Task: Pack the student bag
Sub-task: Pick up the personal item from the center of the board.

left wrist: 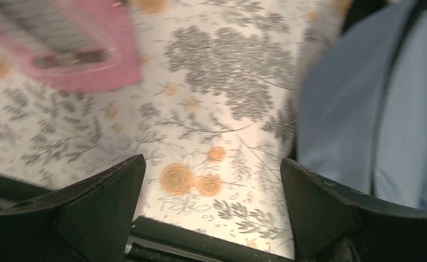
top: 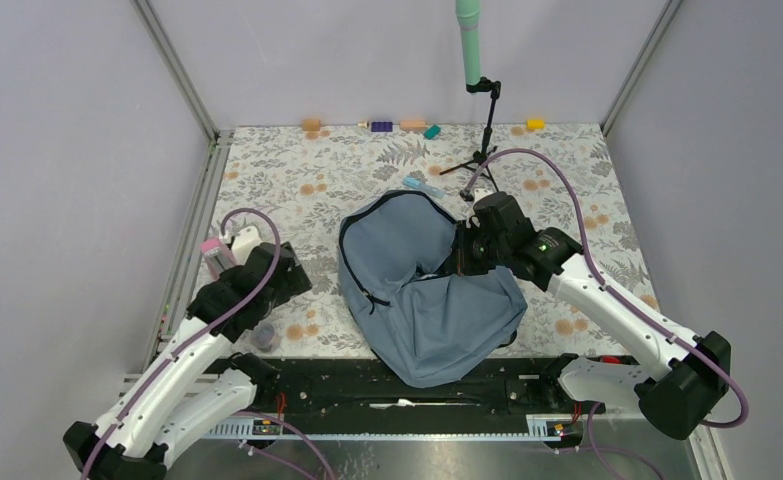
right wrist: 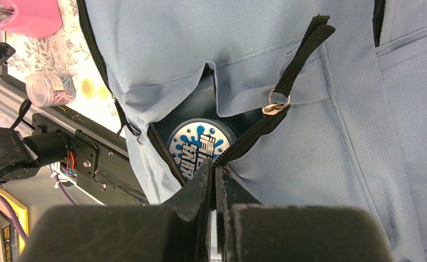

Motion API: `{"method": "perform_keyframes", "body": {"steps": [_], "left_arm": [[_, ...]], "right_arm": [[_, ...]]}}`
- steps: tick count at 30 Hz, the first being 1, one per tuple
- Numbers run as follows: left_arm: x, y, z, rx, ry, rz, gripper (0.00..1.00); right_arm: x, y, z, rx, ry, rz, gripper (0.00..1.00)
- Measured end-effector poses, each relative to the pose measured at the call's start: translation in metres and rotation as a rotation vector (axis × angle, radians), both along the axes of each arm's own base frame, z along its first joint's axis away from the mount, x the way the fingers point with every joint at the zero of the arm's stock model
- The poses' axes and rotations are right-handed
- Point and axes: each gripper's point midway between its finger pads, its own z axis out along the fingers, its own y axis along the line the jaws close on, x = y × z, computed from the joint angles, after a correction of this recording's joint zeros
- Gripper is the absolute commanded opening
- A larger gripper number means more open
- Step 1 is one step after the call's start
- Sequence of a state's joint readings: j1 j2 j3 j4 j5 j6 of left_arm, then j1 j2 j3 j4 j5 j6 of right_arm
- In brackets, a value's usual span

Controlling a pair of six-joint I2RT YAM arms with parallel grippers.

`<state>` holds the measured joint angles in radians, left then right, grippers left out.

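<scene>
Next, my left gripper grabs the clear jar across its lid, which leaves the jar's body free to enter the bag's opening first.
The grey-blue student bag [top: 422, 305] lies in the middle of the table, its zipped opening partly open. My right gripper [top: 464, 256] is at the bag's right upper edge. In the right wrist view it [right wrist: 215, 173] is shut on the black zipper edge of the bag [right wrist: 331, 109]. A round tin with a blue-and-white label [right wrist: 200, 146] sits inside the opening. My left gripper [top: 289, 280] is open and empty left of the bag. In the left wrist view it [left wrist: 214, 180] hangs over the flowered tablecloth, with the bag [left wrist: 364, 109] at the right.
A pink case [top: 212, 250] [left wrist: 80, 54] lies by the left arm. A clear jar of small coloured bits [top: 264, 335] [right wrist: 50, 88] stands at the front left. A light-blue pen [top: 424, 187] lies behind the bag. A tripod with a green pole [top: 470, 45] stands at the back. Small blocks [top: 381, 126] line the back wall.
</scene>
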<state>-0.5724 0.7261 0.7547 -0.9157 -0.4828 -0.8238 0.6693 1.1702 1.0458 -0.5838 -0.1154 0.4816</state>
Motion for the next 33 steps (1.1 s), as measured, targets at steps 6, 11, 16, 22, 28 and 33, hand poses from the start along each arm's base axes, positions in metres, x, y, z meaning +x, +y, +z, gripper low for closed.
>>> {"method": "perform_keyframes", "body": {"steps": [6, 11, 16, 22, 28, 33], "left_arm": [[-0.018, 0.040, -0.016, 0.037, 0.126, 0.199, 0.99], [-0.031, 0.066, -0.020, 0.078, 0.231, 0.361, 0.99], [-0.042, 0.082, -0.030, 0.088, 0.337, 0.505, 0.99], [-0.053, 0.086, -0.046, 0.027, 0.384, 0.602, 0.99], [-0.068, 0.081, -0.071, -0.004, 0.466, 0.617, 0.99], [-0.064, 0.073, -0.081, -0.043, 0.485, 0.602, 0.98]], "right_arm": [[0.001, -0.001, -0.001, -0.009, -0.016, 0.015, 0.00], [0.001, -0.005, -0.002, -0.019, -0.035, 0.012, 0.00], [0.000, -0.007, -0.001, -0.021, -0.049, 0.012, 0.00], [0.000, -0.008, 0.003, -0.019, -0.066, 0.017, 0.00], [0.001, -0.012, 0.006, -0.032, -0.092, 0.019, 0.00], [0.002, -0.014, 0.008, -0.035, -0.106, 0.021, 0.00]]}}
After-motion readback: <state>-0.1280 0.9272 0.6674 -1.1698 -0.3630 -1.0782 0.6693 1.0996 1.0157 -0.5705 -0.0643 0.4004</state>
